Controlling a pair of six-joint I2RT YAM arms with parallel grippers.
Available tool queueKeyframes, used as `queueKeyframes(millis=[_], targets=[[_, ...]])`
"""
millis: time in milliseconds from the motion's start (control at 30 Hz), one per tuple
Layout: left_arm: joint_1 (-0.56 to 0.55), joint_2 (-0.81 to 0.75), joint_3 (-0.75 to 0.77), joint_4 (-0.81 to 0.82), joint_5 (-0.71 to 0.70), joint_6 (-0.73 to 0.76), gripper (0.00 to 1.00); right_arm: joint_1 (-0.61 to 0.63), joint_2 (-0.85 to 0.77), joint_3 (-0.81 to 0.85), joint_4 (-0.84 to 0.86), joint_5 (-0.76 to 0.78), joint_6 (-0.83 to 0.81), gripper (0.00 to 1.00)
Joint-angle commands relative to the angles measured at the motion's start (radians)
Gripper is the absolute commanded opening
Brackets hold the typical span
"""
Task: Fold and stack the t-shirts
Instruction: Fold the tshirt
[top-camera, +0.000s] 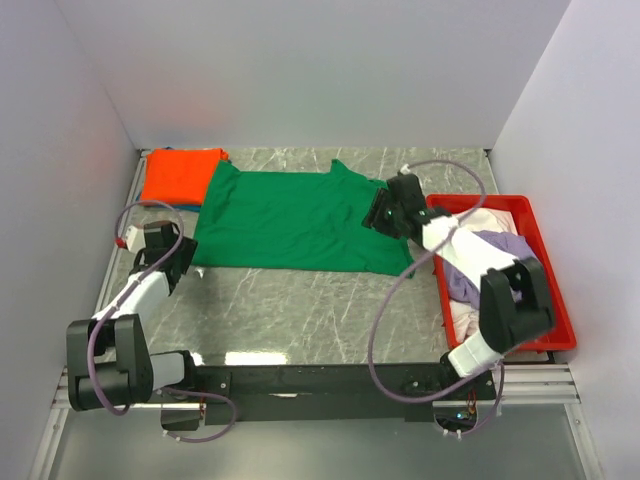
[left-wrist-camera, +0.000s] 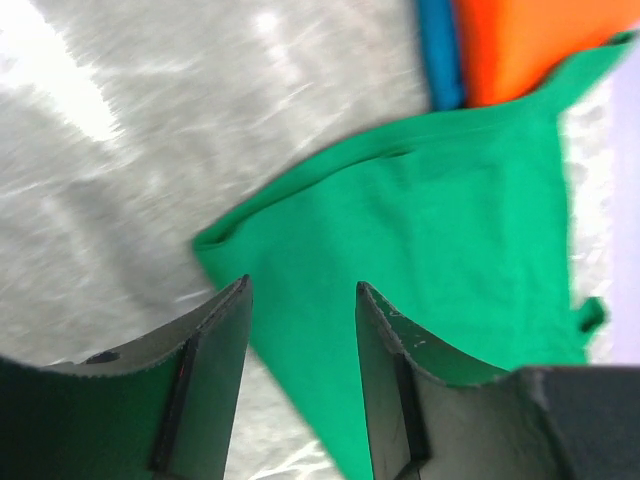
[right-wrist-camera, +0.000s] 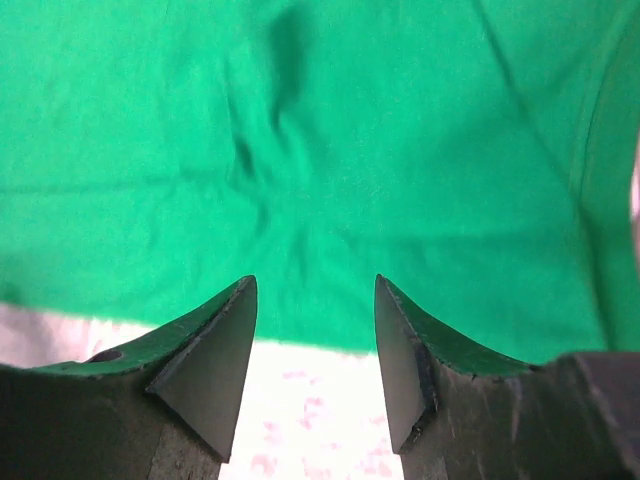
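My left gripper grabs the near corner of the green t-shirt next, to draw it flat across the marble for folding.
A bright green t-shirt (top-camera: 285, 220) lies partly folded on the marble table. It shows in the left wrist view (left-wrist-camera: 450, 230) and fills the right wrist view (right-wrist-camera: 320, 150). A folded orange t-shirt (top-camera: 178, 175) lies at the back left on a blue one (left-wrist-camera: 440, 50). Lilac (top-camera: 480, 265) and white (top-camera: 470, 222) shirts lie crumpled in the red tray (top-camera: 553, 290). My left gripper (top-camera: 165, 245) (left-wrist-camera: 302, 285) is open and empty beside the green shirt's left corner. My right gripper (top-camera: 385, 212) (right-wrist-camera: 315, 285) is open and empty over the shirt's right edge.
White walls enclose the table on three sides. The red tray stands along the right wall. Bare marble (top-camera: 300, 310) stretches between the green shirt and the arm bases. Cables loop from both arms.
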Motion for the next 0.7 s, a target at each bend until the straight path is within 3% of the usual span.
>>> queueKeyframes(millis=[0,233,467,667], targets=[[0.003,0.003,-0.050,-0.006,-0.028,-0.024,0.51,-0.001,-0.113,-0.162,0.138,-0.082,0.085,0.57],[0.005,0.112,-0.057,0.106,0.001,-0.015,0.50,0.001,-0.257,-0.435,0.253,-0.086,0.153,0.57],[0.005,0.196,-0.033,0.120,-0.016,-0.010,0.50,-0.004,-0.340,-0.566,0.271,-0.052,0.202,0.58],[0.003,0.210,-0.001,0.066,-0.034,0.010,0.26,-0.038,-0.401,-0.632,0.242,0.012,0.252,0.59]])
